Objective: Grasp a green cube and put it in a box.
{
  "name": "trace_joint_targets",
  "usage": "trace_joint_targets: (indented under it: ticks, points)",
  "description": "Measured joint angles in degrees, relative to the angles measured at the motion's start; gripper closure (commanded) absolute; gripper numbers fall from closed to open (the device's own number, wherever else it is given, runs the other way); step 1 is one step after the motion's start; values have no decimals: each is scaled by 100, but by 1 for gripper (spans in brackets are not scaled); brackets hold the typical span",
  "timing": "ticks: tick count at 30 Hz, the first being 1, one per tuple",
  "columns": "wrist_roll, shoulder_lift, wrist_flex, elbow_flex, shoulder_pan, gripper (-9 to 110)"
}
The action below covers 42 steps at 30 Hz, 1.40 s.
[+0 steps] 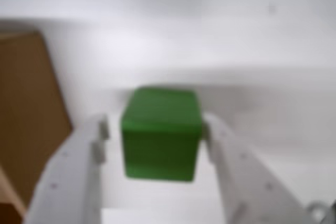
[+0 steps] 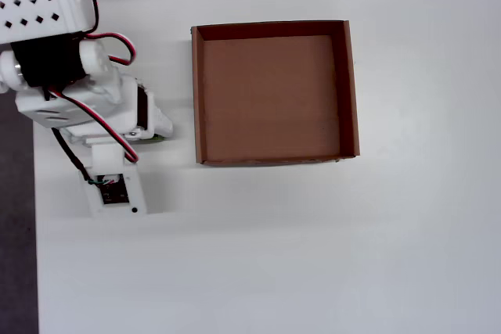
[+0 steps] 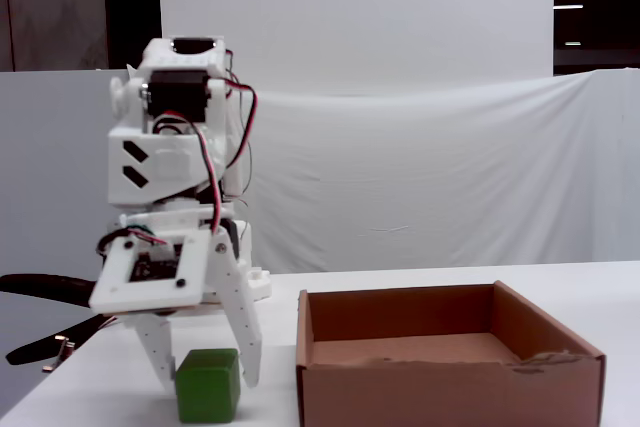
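Note:
My gripper grabs the green cube (image 1: 160, 135) by its two opposite sides next, to put the cube in the brown box (image 1: 29, 103).
The green cube (image 1: 160, 135) rests on the white table between my gripper's (image 1: 155, 125) two white fingers. In the wrist view the right finger (image 1: 226, 150) sits against the cube's side, while a narrow gap shows between the left finger (image 1: 86, 156) and the cube. The gripper is open and straddles the cube. From the side, the fixed view shows the cube (image 3: 208, 397) on the table under the gripper (image 3: 207, 377), left of the brown cardboard box (image 3: 450, 392). The box (image 2: 198, 91) is empty. In the overhead view the arm hides the cube.
The arm's body (image 2: 78, 91) fills the overhead view's upper left. The table's left edge (image 2: 35, 256) runs next to the arm. A corner of the box (image 1: 26, 108) shows at the wrist view's left. White table stretches right of and below the box.

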Motion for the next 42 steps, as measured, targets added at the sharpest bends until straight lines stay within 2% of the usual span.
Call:
trace_joint_targets:
  ticks: [28,42]
  points:
    - [26,44,-26,167,26,87]
    - [26,44,1020,-949,0,87]
